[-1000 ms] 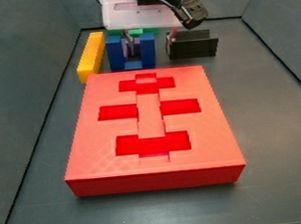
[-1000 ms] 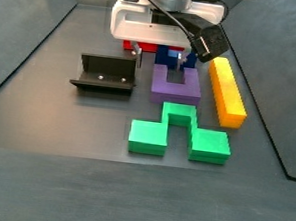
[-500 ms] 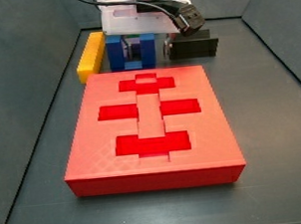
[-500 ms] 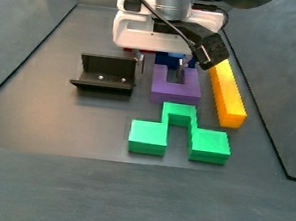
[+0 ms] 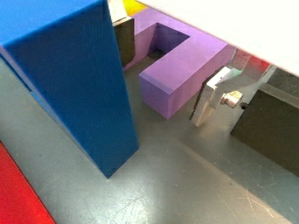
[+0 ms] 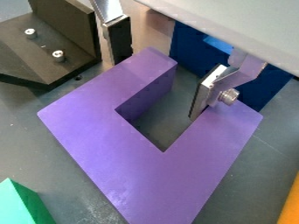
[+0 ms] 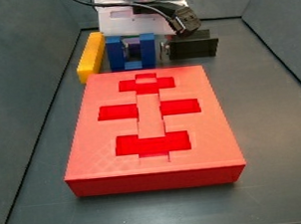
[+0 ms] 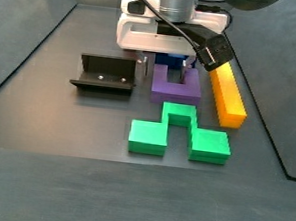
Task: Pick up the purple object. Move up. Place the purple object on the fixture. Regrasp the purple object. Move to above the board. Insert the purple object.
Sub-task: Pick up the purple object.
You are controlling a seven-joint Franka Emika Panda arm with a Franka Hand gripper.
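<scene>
My gripper grabs one of the U-shaped purple object's prongs next, to set the object on the black fixture (image 7: 195,47) (image 5: 268,121).
The purple object (image 8: 177,83) is a U-shaped block lying flat on the floor. It fills much of the second wrist view (image 5: 181,66) (image 6: 140,131). My gripper (image 8: 169,57) hangs low right over it and is open. Both wrist views (image 5: 172,70) (image 6: 162,74) show one silver finger (image 6: 215,87) on one side and the other, dark-padded finger (image 6: 114,39) on the far side, with purple plastic between them and neither pressing on it. The black fixture (image 8: 104,74) stands just beside the block. The red board (image 7: 152,124) shows in a side view, where the purple object is mostly hidden.
A tall blue block (image 8: 178,61) (image 5: 70,79) stands close behind the purple object. A yellow bar (image 8: 226,91) lies along its other side. A green block (image 8: 176,131) lies in front of it. Dark walls enclose the floor.
My gripper has come down a little over the purple object. The blocks, the fixture and the board have not moved.
</scene>
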